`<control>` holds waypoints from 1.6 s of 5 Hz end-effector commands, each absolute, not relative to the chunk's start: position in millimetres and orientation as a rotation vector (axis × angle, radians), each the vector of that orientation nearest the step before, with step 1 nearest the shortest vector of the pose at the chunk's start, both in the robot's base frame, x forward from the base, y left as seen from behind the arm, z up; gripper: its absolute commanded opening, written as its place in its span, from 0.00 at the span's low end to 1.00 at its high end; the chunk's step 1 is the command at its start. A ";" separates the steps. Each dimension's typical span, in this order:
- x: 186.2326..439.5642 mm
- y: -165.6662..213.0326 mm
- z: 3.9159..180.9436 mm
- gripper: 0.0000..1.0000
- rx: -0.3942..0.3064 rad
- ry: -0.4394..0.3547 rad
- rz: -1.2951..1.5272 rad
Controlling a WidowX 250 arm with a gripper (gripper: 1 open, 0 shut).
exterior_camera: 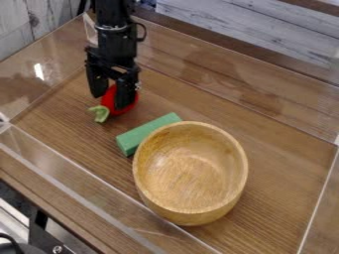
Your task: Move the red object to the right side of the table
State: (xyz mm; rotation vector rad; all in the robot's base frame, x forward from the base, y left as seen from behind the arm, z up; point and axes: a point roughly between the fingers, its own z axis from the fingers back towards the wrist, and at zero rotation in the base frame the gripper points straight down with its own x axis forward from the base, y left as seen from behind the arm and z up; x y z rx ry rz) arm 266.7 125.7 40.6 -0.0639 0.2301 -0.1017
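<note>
The gripper's fingers reach down beside the fruit's sides above its green leafy end (99, 114), so they would hold the red fruit if they closed now.
The red object (122, 101), a small glossy toy fruit with a light green leafy end (101, 114), lies on the left part of the brown wood-grain table (239, 94). My black gripper (111, 87) hangs straight down over it. Its jaws stand open, one finger on each side of the fruit's upper part. The fingers hide most of the fruit's top, and I cannot tell whether they touch it.
A flat green block (146, 133) lies just right of and in front of the fruit. A large wooden bowl (191, 171) sits in front of the block. Low clear acrylic walls (54, 159) border the tabletop.
</note>
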 end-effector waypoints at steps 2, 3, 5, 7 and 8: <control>271.8 125.8 61.1 0.00 -0.037 0.183 -0.126; 276.9 118.5 72.4 0.00 -0.030 0.161 -0.078; 298.9 84.6 104.7 0.00 -0.010 0.085 -0.087; 319.9 32.1 118.6 0.00 -0.017 0.054 -0.161; 331.8 -4.3 120.6 0.00 -0.019 0.049 -0.211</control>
